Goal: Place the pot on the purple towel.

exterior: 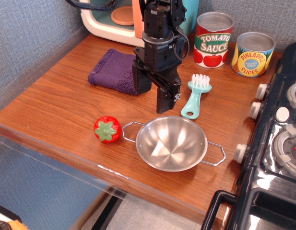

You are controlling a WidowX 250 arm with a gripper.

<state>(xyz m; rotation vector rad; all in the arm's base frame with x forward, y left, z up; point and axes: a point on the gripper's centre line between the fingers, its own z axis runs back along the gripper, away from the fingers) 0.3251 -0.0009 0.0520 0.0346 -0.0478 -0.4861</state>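
Note:
I need to grab the steel pot by its thin metal rim (pixel 147 125) next, then set the pot on the purple towel.
The shiny steel pot (pixel 171 143) with two wire loop handles sits on the wooden counter near its front edge. The dark-purple towel (pixel 112 70) lies farther back and to the left, partly hidden by the arm. My black gripper (pixel 154 94) hangs open and empty between the two, its fingers pointing down just behind the pot's far rim. It touches neither the pot nor the towel.
A red toy tomato (pixel 107 129) lies left of the pot. A teal brush (pixel 196 97) lies right of the gripper. A tomato sauce can (pixel 213 39) and a pineapple can (pixel 253 53) stand at the back. A toy microwave (pixel 120 17) is behind the arm, a black stove (pixel 277 139) on the right.

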